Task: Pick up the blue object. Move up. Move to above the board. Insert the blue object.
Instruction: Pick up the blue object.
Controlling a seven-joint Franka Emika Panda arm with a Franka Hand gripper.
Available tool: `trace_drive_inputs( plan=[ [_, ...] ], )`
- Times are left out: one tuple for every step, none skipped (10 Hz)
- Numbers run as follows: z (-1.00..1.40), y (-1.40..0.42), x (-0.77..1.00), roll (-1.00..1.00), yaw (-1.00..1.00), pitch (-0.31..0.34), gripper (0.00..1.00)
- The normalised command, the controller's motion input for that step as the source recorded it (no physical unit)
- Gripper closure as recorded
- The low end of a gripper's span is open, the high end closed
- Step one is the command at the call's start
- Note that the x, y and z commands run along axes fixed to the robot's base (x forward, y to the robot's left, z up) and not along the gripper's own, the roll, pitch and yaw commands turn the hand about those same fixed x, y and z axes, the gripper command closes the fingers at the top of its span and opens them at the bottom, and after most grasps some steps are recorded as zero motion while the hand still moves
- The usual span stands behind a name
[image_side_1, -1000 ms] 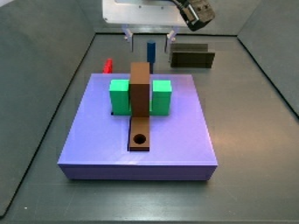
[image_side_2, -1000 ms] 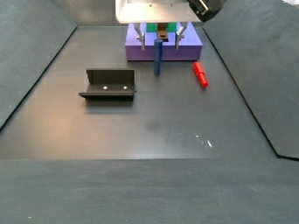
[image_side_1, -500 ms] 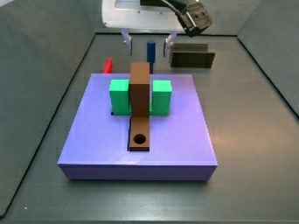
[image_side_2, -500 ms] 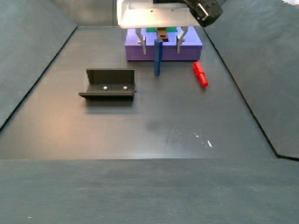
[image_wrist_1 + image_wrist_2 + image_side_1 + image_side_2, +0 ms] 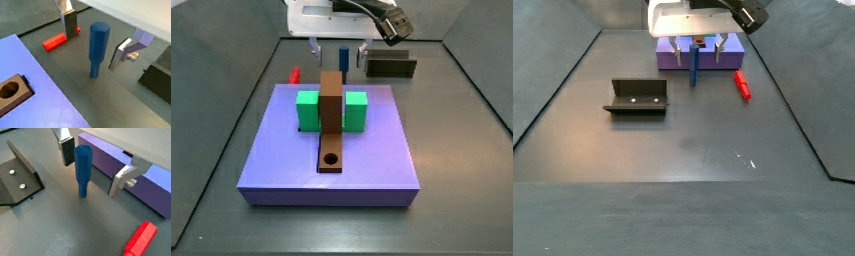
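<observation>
My gripper takes hold of the blue object by its upper body next, to insert it into the board's hole.
The blue object stands upright on the dark floor, just off the board's far edge, and shows in both wrist views. My gripper is open around it, one finger on each side with a gap to the peg on both. Both side views show the gripper low over the peg. The lavender board carries a brown strip with a round hole and a green block.
A small red peg lies on the floor beside the board, also seen as the red peg near one finger. The fixture stands on the peg's other side, and the fixture is close to the gripper. Grey walls enclose the floor.
The gripper has come down a little around the standing blue peg. The peg, board and red peg have not moved.
</observation>
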Motion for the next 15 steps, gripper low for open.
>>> trace_drive_inputs(
  plan=[
    [0.0,0.0,0.0,0.0,0.0,0.0,0.0],
    [0.0,0.0,0.0,0.0,0.0,0.0,1.0],
    [0.0,0.0,0.0,0.0,0.0,0.0,1.0],
    [0.0,0.0,0.0,0.0,0.0,0.0,1.0],
    [0.0,0.0,0.0,0.0,0.0,0.0,1.0],
    [0.0,0.0,0.0,0.0,0.0,0.0,1.0],
    [0.0,0.0,0.0,0.0,0.0,0.0,1.0],
    [0.0,0.0,0.0,0.0,0.0,0.0,1.0],
    [0.0,0.0,0.0,0.0,0.0,0.0,1.0],
    [0.0,0.0,0.0,0.0,0.0,0.0,1.0],
    [0.0,0.0,0.0,0.0,0.0,0.0,1.0],
    [0.0,0.0,0.0,0.0,0.0,0.0,1.0],
    [0.0,0.0,0.0,0.0,0.0,0.0,1.0],
    [0.0,0.0,0.0,0.0,0.0,0.0,1.0],
    [0.0,0.0,0.0,0.0,0.0,0.0,1.0]
  ],
)
